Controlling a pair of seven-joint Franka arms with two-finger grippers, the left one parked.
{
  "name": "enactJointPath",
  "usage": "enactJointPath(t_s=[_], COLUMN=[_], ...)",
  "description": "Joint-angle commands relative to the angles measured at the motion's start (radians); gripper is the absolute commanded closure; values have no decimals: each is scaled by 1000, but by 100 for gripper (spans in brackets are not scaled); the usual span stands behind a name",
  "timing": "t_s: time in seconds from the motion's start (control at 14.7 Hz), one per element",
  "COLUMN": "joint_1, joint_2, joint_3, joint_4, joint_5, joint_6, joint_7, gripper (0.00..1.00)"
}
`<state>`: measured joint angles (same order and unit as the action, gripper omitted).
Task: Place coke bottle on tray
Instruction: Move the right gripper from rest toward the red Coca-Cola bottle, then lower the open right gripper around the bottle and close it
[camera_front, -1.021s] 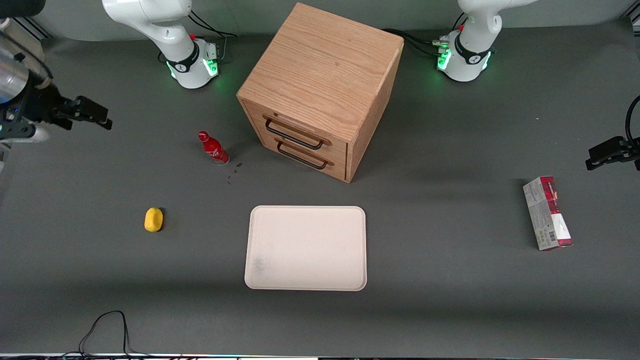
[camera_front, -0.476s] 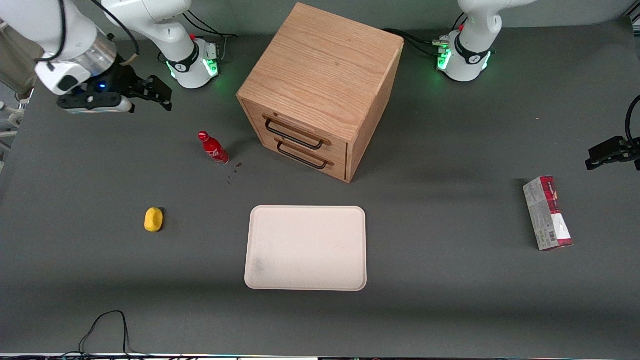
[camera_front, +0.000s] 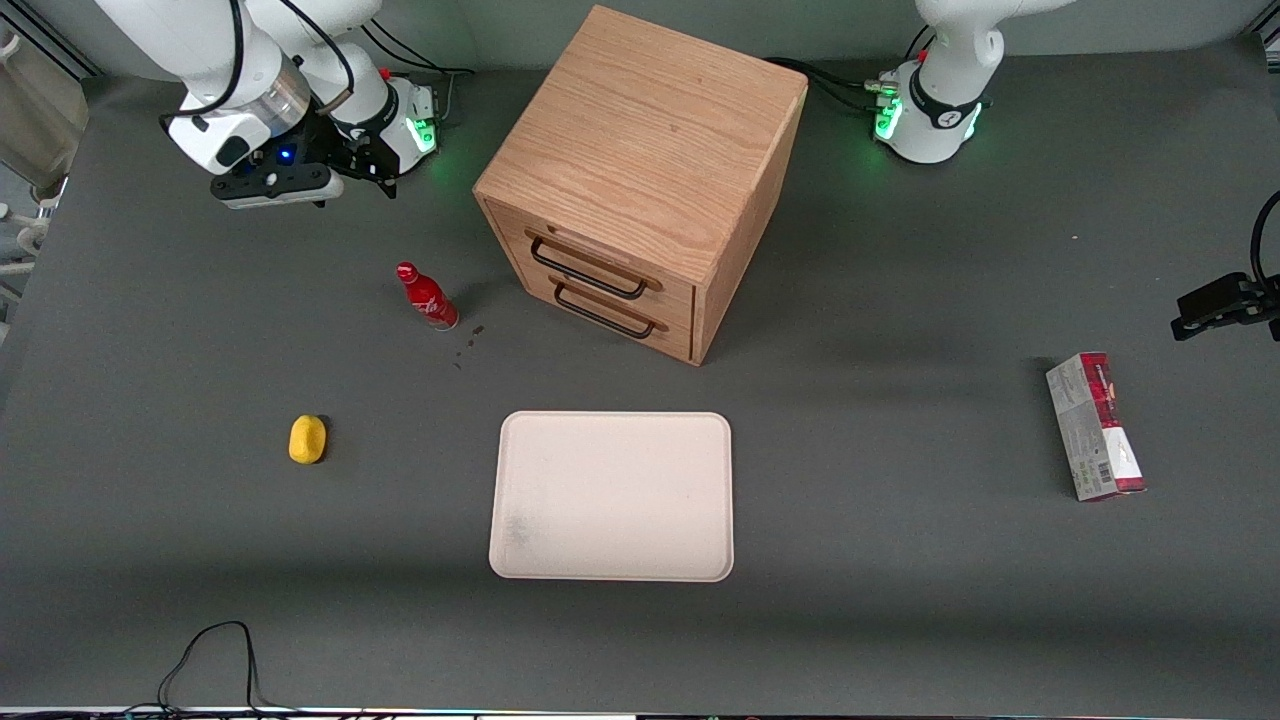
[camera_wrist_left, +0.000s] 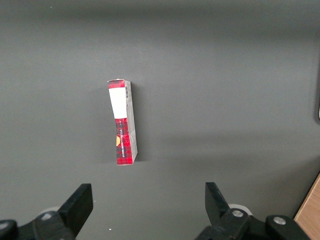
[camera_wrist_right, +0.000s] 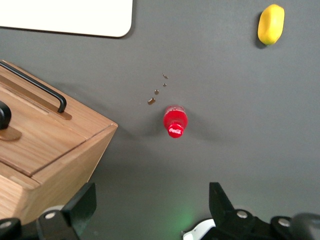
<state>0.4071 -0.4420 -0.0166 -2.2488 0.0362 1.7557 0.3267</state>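
My gripper grabs the coke bottle by its red cap end (camera_front: 408, 272) next, to put the bottle on the tray (camera_front: 612, 495).
The coke bottle (camera_front: 427, 296), small, slim and red with a red cap and white script, stands upright on the grey table in front of the wooden cabinet, toward the working arm's end. It also shows in the right wrist view (camera_wrist_right: 175, 121), seen from above. The cream-white tray (camera_front: 612, 495) lies flat and bare, nearer the front camera than the cabinet; one corner shows in the right wrist view (camera_wrist_right: 90, 17). My gripper (camera_front: 365, 178) hangs open and empty above the table, farther from the front camera than the bottle, its fingers spread wide (camera_wrist_right: 150, 202).
A wooden two-drawer cabinet (camera_front: 640, 180) with black handles stands mid-table. A yellow lump (camera_front: 307, 439) lies nearer the front camera than the bottle. A red-and-grey carton (camera_front: 1095, 427) lies toward the parked arm's end. Small dark specks (camera_front: 470, 340) dot the table beside the bottle.
My gripper has swung in from the working arm's edge of the table toward the cabinet and now hangs close to the bottle. The bottle, tray and other things have not moved.
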Motion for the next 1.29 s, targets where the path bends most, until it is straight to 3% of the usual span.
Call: enactJointPath(t_s=[0.0,0.68,1.23], joint_1=[1,-11,-22], joint_2=[-43,77,227], joint_3=[-9,-17,-17], joint_4=[-60,-293,-295], joint_5=[-18,-21,-32], joint_6=[56,384,504], joint_7=[18,67,106], gripper=[0,0,0])
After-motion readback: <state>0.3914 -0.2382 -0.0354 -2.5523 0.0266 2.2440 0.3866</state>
